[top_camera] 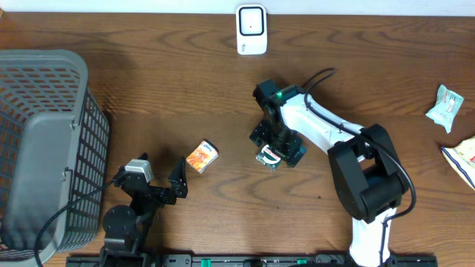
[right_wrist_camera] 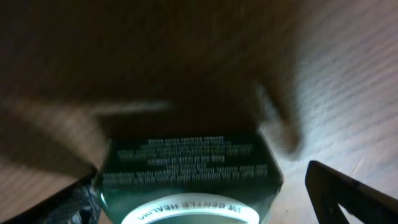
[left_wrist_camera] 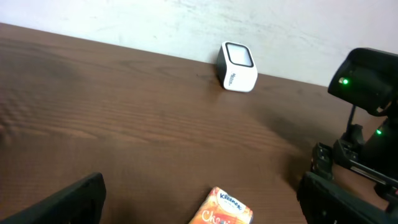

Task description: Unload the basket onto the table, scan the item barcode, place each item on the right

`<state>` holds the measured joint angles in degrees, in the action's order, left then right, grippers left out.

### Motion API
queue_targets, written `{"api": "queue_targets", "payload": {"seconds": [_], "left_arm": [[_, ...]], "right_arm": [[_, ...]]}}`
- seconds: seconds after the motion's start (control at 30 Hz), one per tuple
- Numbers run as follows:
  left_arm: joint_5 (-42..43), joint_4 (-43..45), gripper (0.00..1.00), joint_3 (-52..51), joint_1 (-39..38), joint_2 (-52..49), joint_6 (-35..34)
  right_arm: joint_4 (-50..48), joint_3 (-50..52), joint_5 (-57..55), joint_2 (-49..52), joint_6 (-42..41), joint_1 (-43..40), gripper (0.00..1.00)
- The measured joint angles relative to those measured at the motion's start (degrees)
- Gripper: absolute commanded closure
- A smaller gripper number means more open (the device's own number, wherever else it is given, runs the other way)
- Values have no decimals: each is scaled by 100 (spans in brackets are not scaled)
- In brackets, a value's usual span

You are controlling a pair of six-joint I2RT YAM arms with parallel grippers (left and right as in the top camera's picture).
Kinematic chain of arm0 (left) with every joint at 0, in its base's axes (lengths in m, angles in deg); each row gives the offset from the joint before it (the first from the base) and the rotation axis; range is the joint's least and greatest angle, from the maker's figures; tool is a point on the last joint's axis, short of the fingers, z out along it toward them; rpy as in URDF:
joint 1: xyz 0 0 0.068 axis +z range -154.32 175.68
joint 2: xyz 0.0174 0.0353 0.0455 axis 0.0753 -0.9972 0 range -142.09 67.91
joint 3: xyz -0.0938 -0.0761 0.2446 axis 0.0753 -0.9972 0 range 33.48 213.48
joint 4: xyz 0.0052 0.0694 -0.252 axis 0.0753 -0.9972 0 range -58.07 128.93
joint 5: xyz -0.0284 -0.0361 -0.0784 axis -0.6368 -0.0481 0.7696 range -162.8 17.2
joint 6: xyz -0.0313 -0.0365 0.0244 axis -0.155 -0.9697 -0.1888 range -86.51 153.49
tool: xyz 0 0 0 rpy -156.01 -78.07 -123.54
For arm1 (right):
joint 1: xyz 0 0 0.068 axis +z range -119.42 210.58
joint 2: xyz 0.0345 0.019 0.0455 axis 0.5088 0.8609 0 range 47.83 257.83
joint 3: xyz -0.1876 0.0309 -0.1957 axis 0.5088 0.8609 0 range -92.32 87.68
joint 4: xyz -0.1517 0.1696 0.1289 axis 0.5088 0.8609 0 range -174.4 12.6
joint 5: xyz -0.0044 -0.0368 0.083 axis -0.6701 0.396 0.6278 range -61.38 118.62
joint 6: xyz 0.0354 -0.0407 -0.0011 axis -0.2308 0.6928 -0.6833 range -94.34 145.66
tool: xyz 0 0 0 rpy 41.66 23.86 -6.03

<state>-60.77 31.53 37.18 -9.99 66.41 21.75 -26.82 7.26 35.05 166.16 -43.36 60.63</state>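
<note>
I will next use my right gripper to grab the dark green packet (top_camera: 269,156) by its two opposite sides, so its printed sides stay uncovered for scanning the barcode.
A dark green packet (top_camera: 269,156) with white print lies on the table mid-right; in the right wrist view this packet (right_wrist_camera: 186,168) fills the lower middle. My right gripper (top_camera: 277,148) (right_wrist_camera: 214,196) hovers low over it, open, one finger on each side, and the right finger (right_wrist_camera: 348,193) is clearly apart from it. An orange Kleenex pack (top_camera: 201,156) (left_wrist_camera: 227,208) lies just ahead of my left gripper (top_camera: 157,176) (left_wrist_camera: 205,202), which is open and touches nothing. The white scanner (top_camera: 251,30) (left_wrist_camera: 237,65) stands at the table's far edge.
A large grey basket (top_camera: 44,141) fills the left side. A pale green packet (top_camera: 445,107) and another packet (top_camera: 464,156) lie at the right edge. The right arm's cable loops above its wrist.
</note>
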Motion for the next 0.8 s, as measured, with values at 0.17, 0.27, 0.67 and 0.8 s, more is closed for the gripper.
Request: {"api": "queue_targets", "payload": {"seconds": [0.17,0.27,0.67,0.8], "left_arm": [[2,-2,2,0,0,0,0],[2,-2,2,0,0,0,0],[2,-2,2,0,0,0,-2],[4,-2,2,0,0,0,0]], "right_arm": [[-525,319,63,-162,-72,-2,35],[-605,474,59,-262,9,-2,47],[-131,402,940,-205,1764,-243,55],[452,293,2151,-33,3010,-629,58]]}}
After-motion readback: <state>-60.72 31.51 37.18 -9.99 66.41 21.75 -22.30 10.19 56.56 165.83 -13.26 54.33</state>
